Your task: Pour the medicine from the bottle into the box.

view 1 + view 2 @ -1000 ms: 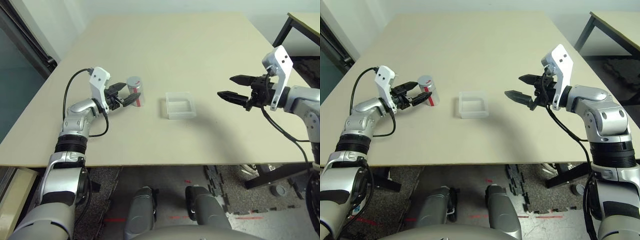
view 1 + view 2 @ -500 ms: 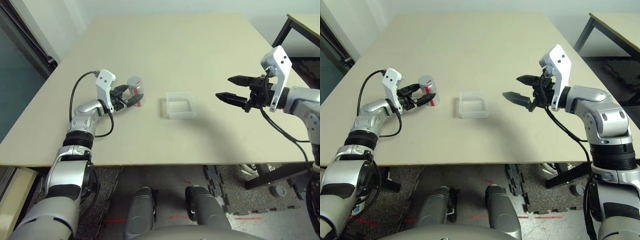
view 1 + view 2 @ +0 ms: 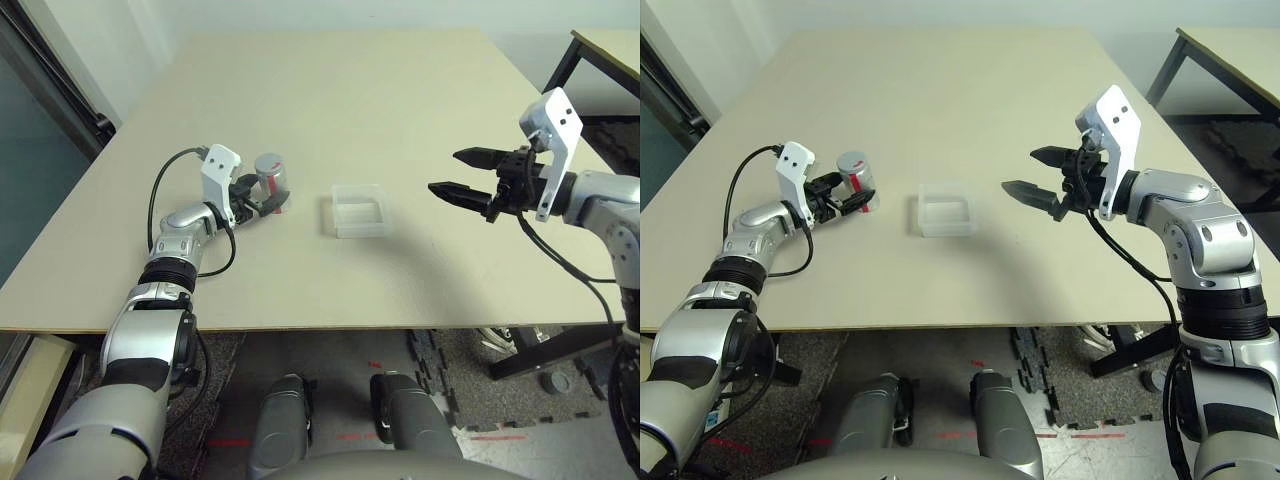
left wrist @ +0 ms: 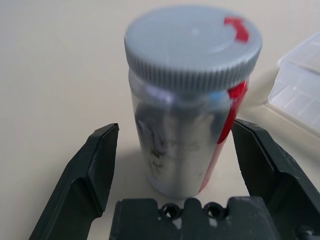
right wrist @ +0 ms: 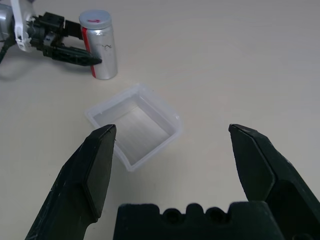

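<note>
My left gripper's fingers are only barely on both sides of the bottle's silver body point(image 4: 180, 135), and the bottle's base point(image 4: 175, 190) is far from the gripper's palm. My left gripper needs to go down about 1 cm first and then close on the bottle.
The bottle point(image 3: 271, 180) stands upright on the table left of centre, silver-grey with a red stripe and its grey cap on. My left gripper point(image 3: 262, 197) is open with one finger on each side of the bottle point(image 4: 190, 115), and gaps show on both sides. The box point(image 3: 358, 210), a clear shallow tray, lies a short way to the bottle's right. My right gripper point(image 3: 446, 171) hovers open above the table to the right of the box point(image 5: 134, 125), nothing between its fingers. The medicine is hidden.
The beige table point(image 3: 330, 90) stretches wide behind the bottle and box. A second table with black legs point(image 3: 600, 45) stands off to the far right. Floor mats lie beyond the table's near edge.
My left gripper has slid toward the bottle until its open fingers straddle it. The right gripper has drifted slightly toward the box. Bottle and box have not moved.
</note>
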Robot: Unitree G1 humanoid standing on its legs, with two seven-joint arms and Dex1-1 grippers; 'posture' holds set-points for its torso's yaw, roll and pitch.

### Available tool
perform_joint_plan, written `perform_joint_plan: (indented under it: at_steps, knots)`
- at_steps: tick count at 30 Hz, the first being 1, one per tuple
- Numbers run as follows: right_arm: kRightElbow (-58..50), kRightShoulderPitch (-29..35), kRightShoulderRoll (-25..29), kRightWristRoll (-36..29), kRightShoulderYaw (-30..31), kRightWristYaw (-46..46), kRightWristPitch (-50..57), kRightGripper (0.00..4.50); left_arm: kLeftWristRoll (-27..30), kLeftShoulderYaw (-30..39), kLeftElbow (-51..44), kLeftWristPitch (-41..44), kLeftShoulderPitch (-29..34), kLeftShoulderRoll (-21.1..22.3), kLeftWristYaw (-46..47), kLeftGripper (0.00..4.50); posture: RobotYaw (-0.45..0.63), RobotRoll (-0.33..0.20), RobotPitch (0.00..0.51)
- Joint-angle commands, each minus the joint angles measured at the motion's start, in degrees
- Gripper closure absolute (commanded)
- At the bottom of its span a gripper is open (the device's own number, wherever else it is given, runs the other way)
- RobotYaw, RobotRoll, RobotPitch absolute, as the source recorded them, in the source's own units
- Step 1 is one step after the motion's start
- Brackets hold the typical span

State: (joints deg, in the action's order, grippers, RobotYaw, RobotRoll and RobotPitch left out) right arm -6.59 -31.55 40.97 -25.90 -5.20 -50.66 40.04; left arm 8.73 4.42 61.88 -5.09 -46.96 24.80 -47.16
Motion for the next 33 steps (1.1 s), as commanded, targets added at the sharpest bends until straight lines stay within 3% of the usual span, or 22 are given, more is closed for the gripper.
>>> perform_joint_plan:
  at_steps: [1, 14, 33]
  knots:
    - [-0.9, -0.8, -0.1, -0.6, 0.3, 0.4, 0.4, 0.0, -1.2, 0.0, 2.3, -0.8, -1.5, -0.7, 0.7, 0.04, -0.14, 0.0, 0.081]
    - [-1.6, -2.1, -0.8, -1.1, 0.2, 1.7, 0.7, 0.0, -2.8, 0.1, 6.1, -2.3, -4.8, -2.4, 2.7, 0.04, -0.15, 0.0, 0.066]
    - [-1.1, -3.8, -0.7, -1.0, 0.4, 1.7, 0.9, 0.0, -3.6, 0.3, 8.0, -2.3, -4.3, -4.1, 5.8, 0.04, -0.14, 0.0, 0.057]
